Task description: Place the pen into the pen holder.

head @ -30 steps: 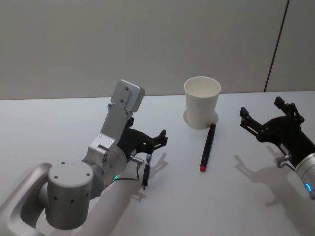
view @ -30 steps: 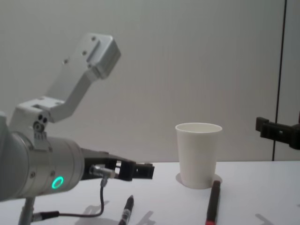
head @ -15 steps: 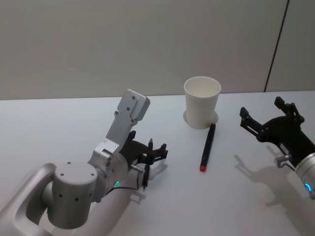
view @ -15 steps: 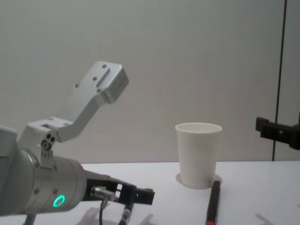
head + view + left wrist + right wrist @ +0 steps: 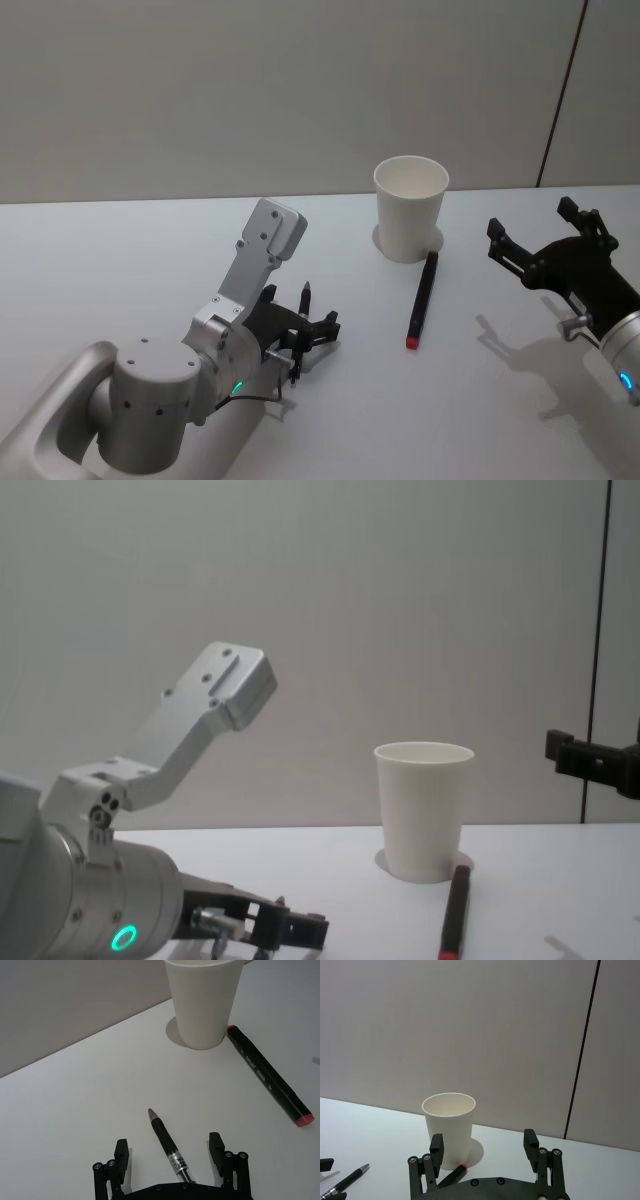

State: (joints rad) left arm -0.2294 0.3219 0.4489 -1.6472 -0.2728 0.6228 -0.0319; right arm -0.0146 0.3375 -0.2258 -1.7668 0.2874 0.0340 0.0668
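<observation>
The slim black pen narrows to a bare pointed metal tip (image 5: 153, 1114), so the robot's left gripper should next grab the black grip (image 5: 164, 1136) behind that point.
A thin black pen (image 5: 305, 296) (image 5: 167, 1145) lies on the white table (image 5: 120, 250), left of the white paper cup pen holder (image 5: 410, 210) (image 5: 202, 1000) (image 5: 423, 810). My left gripper (image 5: 305, 330) (image 5: 168, 1149) is low over the table and open, one finger on each side of the pen's barrel and apart from it. A thicker black marker with a red end (image 5: 422, 298) (image 5: 267, 1077) lies by the cup's base. My right gripper (image 5: 531, 217) (image 5: 483, 1138) hovers open at the right, holding nothing.
The cup (image 5: 448, 1127) stands upright near the table's back edge, in front of a plain grey wall. The marker (image 5: 455, 910) rests between the cup and the right arm. Bare table surface extends to the left and front.
My left gripper has dropped toward the table and now straddles the thin pen. The pen, marker, cup and right arm have not moved.
</observation>
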